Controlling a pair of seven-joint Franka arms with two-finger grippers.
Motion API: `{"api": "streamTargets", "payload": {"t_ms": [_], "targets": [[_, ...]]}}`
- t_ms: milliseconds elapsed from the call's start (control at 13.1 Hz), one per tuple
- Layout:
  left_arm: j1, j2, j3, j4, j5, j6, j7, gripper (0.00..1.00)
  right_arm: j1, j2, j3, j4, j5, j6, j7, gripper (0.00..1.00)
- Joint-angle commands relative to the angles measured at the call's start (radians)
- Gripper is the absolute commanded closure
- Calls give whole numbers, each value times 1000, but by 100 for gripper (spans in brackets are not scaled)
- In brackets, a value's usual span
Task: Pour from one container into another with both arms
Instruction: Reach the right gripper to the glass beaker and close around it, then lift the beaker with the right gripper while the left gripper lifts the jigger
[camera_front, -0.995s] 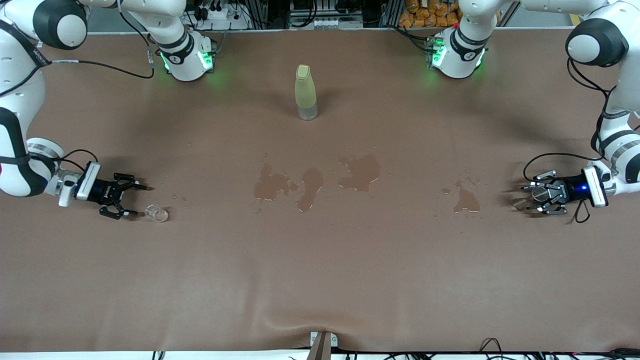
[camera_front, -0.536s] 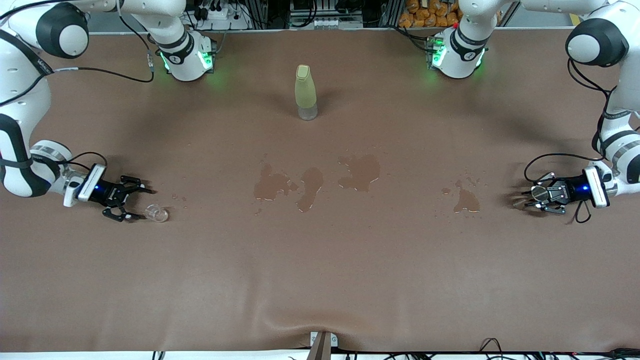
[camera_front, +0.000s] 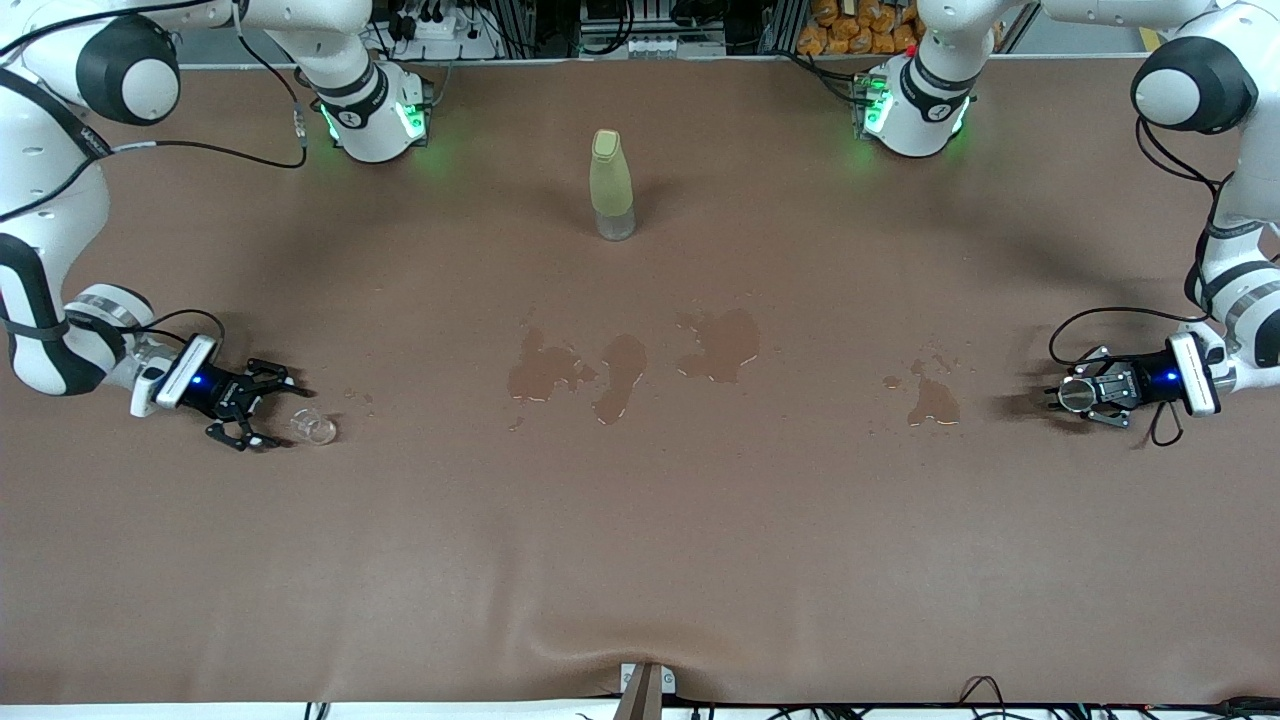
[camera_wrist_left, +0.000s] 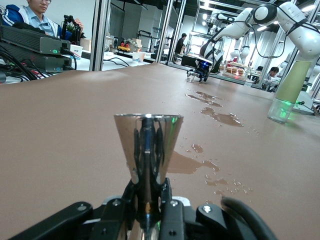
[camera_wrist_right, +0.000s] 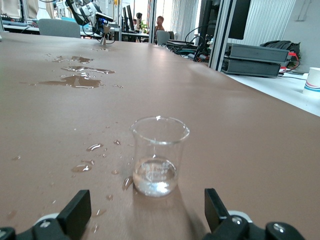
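Note:
My right gripper reaches the beaker and grabs its round side (camera_wrist_right: 156, 172) next, so the small clear glass beaker's open rim (camera_wrist_right: 160, 130) stays free to pour.
A shiny metal cone-shaped cup (camera_wrist_left: 148, 145) stands upright on the brown table, and my left gripper (camera_wrist_left: 148, 200) is shut on its narrow base. In the front view this cup (camera_front: 1074, 397) and the left gripper (camera_front: 1062, 398) sit low at the left arm's end of the table. A small clear glass beaker (camera_wrist_right: 159, 157) with a little water in it stands at the right arm's end. My right gripper (camera_wrist_right: 147, 215) is open just short of it, with its fingers (camera_wrist_right: 75, 215) wide apart. The front view shows the beaker (camera_front: 316, 428) just past the right gripper (camera_front: 280, 412).
A tall yellow-green bottle (camera_front: 611, 185) stands mid-table toward the robots' bases. Water puddles (camera_front: 575, 370) lie across the middle, with one more puddle (camera_front: 935, 400) toward the left gripper. Droplets (camera_wrist_right: 85, 165) lie wet beside the beaker.
The left gripper's fingers have closed on the metal cup. The right gripper has sunk lower and moved slightly forward toward the beaker, still open.

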Motion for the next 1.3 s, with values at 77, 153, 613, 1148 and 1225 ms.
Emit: {"api": "streamTargets", "payload": {"t_ms": [77, 153, 613, 1148, 1225], "targets": [[8, -3, -9, 7, -18, -16, 1, 100, 27, 30, 11, -5, 75, -13, -237, 0], [4, -6, -12, 7, -18, -16, -1, 100, 38, 30, 11, -5, 83, -13, -237, 0], [4, -13, -156, 4, -26, -15, -27, 100, 98, 47, 11, -5, 161, -2, -255, 0], [-189, -13, -212, 1, -144, 128, -62, 100, 116, 53, 11, -3, 187, 0, -268, 37], [-237, -18, -212, 2, -156, 164, -71, 100, 116, 53, 11, -3, 187, 0, -261, 52]]}}
